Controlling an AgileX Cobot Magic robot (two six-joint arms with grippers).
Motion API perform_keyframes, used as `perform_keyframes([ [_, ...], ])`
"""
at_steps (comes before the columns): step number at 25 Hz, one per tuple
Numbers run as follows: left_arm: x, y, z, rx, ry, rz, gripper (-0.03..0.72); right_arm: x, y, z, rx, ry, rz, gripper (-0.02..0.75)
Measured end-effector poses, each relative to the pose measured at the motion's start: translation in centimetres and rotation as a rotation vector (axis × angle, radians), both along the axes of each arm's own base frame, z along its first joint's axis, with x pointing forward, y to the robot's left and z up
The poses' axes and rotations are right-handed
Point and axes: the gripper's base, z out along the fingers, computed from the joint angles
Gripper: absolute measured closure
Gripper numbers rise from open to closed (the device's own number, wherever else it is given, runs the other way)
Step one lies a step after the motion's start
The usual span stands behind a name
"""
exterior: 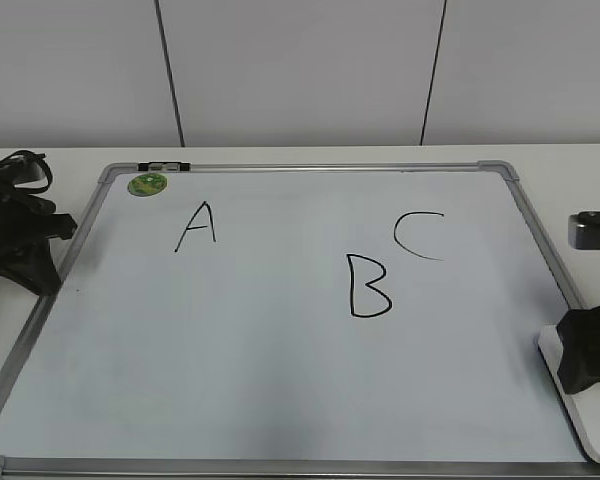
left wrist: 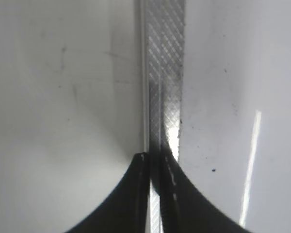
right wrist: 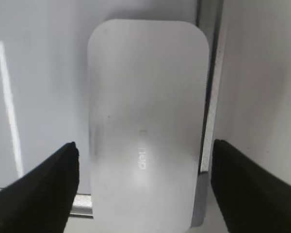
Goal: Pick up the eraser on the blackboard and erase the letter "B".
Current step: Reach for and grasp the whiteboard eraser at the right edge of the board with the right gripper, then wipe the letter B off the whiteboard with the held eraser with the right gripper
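My right gripper next needs to grab the white eraser [exterior: 582, 425] by its two long sides. Then it can wipe away the letter "B".
The board [exterior: 280, 380] is a whiteboard in a silver frame, lying flat on the table. The black letter "B" [exterior: 368, 287] is drawn right of its middle. The white eraser [exterior: 582, 425] lies over the board's lower right corner. In the right wrist view the eraser [right wrist: 145, 97] has faint grey lettering. My right gripper [exterior: 585, 352] hangs over it. Its jaws [right wrist: 144, 144] are open, one on each side of the eraser and apart from it. My left gripper [exterior: 25, 268] is shut and empty [left wrist: 157, 158] over the board's left frame [left wrist: 165, 73].
A black "A" [exterior: 196, 228] and a black "C" [exterior: 418, 236] are drawn on the board. A round green sticker [exterior: 148, 184] and a small black clip [exterior: 165, 166] sit at its top left. A white wall stands behind the table.
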Motion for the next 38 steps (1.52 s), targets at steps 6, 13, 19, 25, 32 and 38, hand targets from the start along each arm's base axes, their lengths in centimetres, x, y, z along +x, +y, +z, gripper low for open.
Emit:
perform_keyframes([
  [6,0.0,0.0,0.0,0.0,0.0,0.0,0.678,0.5,0.1,-1.6,0.002,0.04,-0.006,0.09],
  [13,0.0,0.0,0.0,0.0,0.0,0.0,0.678,0.8,0.1,-2.5,0.007,0.057,-0.014,0.119],
  [19,0.0,0.0,0.0,0.0,0.0,0.0,0.677,0.8,0.1,-2.5,0.007,0.056,-0.014,0.185],
  [25,0.0,0.0,0.0,0.0,0.0,0.0,0.678,0.8,0.1,-2.5,0.008,0.056,-0.015,0.186],
  [32,0.0,0.0,0.0,0.0,0.0,0.0,0.678,0.6,0.2,-1.0,0.016,-0.002,-0.019,0.186],
  [38,0.0,0.0,0.0,0.0,0.0,0.0,0.678,0.1,0.2,1.5,0.025,-0.098,-0.01,0.187],
])
